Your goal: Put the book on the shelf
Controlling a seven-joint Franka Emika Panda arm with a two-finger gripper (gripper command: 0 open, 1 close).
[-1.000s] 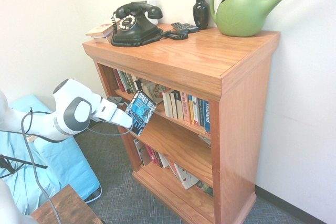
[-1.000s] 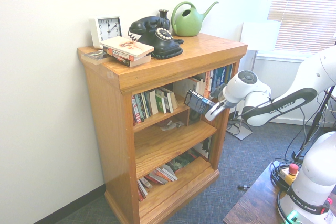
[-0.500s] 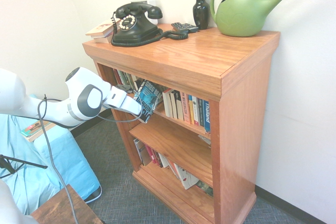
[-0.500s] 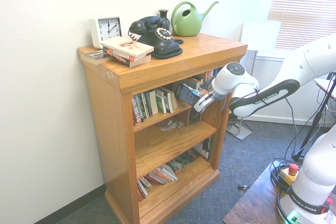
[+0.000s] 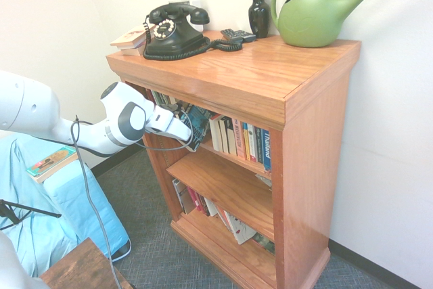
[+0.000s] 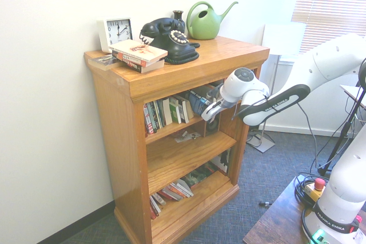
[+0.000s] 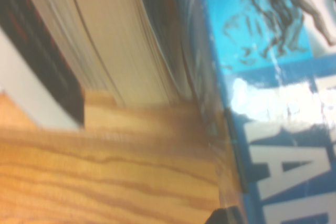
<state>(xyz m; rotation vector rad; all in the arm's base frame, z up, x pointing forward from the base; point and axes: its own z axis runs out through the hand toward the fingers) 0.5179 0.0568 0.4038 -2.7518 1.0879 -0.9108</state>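
Observation:
My gripper keeps holding the blue book for now, until I push it deeper, since the blue book's outer end sticks out past the shelf's front edge.
The book (image 5: 199, 122), dark blue and cyan with pale lettering, sits tilted in the gap between two groups of upright paperbacks on the shelf (image 5: 233, 156). My gripper (image 5: 183, 134) is shut on its lower outer end, right at the bookcase's front. From the other side, the book (image 6: 198, 100) leans just inside the opening with the gripper (image 6: 207, 111) on its right end, over the shelf (image 6: 170, 130). The wrist view shows the blue cover (image 7: 273, 77) close up, cream page edges (image 7: 105, 40) of neighbouring books and the wooden board (image 7: 105, 171).
On the bookcase top stand a black telephone (image 5: 172, 30), a dark vase (image 5: 258, 13), a green watering can (image 5: 314, 11), a clock (image 6: 116, 31) and stacked books (image 6: 139, 55). Leaning books fill the bottom board (image 5: 230, 225). A thin teal-and-orange book (image 5: 50, 162) lies on blue cloth.
The arm has swung toward the bookcase and moved the book into the gap on the upper shelf. The gripper stays shut on it.

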